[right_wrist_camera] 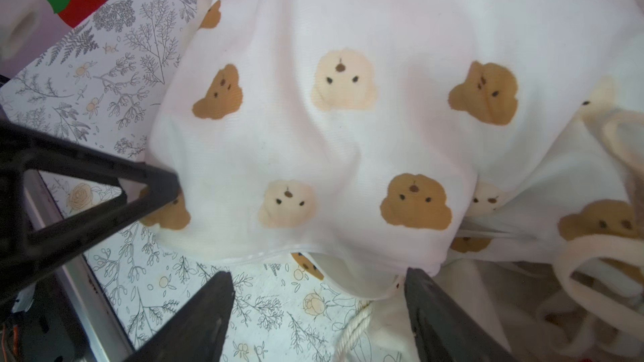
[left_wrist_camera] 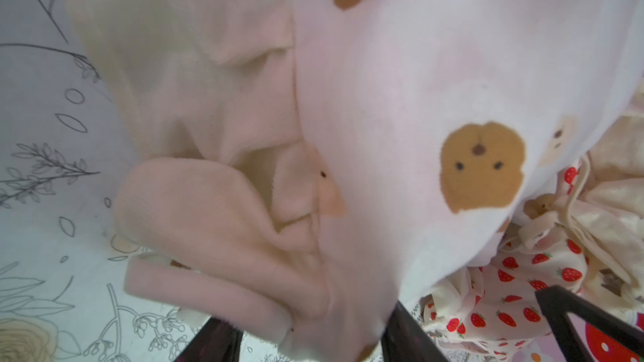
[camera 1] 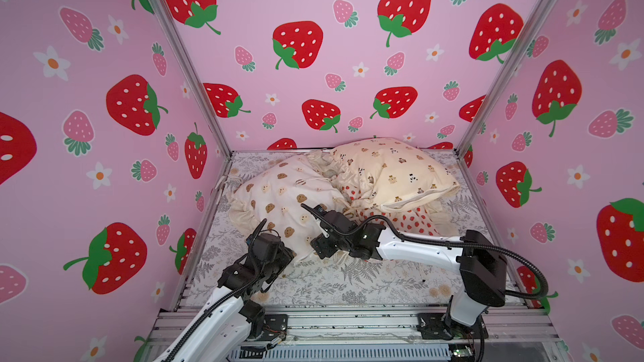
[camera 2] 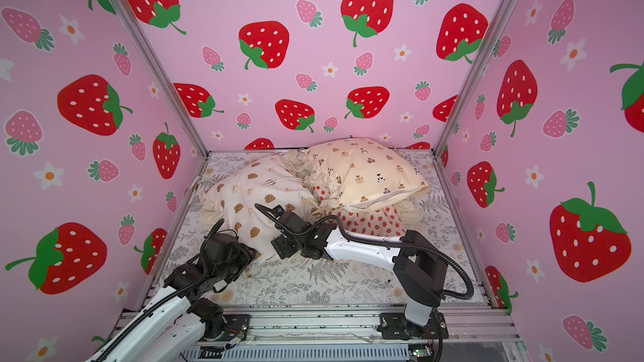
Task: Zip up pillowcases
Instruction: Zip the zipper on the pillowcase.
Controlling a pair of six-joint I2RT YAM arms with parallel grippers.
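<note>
I should next grab the bear-face pillowcase with my left gripper by the pillowcase's near corner, so that its front edge stays free to zip up.
The bear-face pillowcase lies at the left middle of the sheet. My left gripper is open at its near corner, and bunched cream fabric bulges between the parted fingers. My right gripper is open over the same pillow's front edge, one finger against the fabric. In both top views the two grippers stand side by side at that near edge. The bears-and-pandas pillowcase rests at the back right, on top of the strawberry pillowcase.
A grey fern-and-flower sheet covers the floor. Pink strawberry walls close in the left, back and right. A metal rail runs along the front by the arm bases. A cream cord lies on the sheet by my right gripper.
</note>
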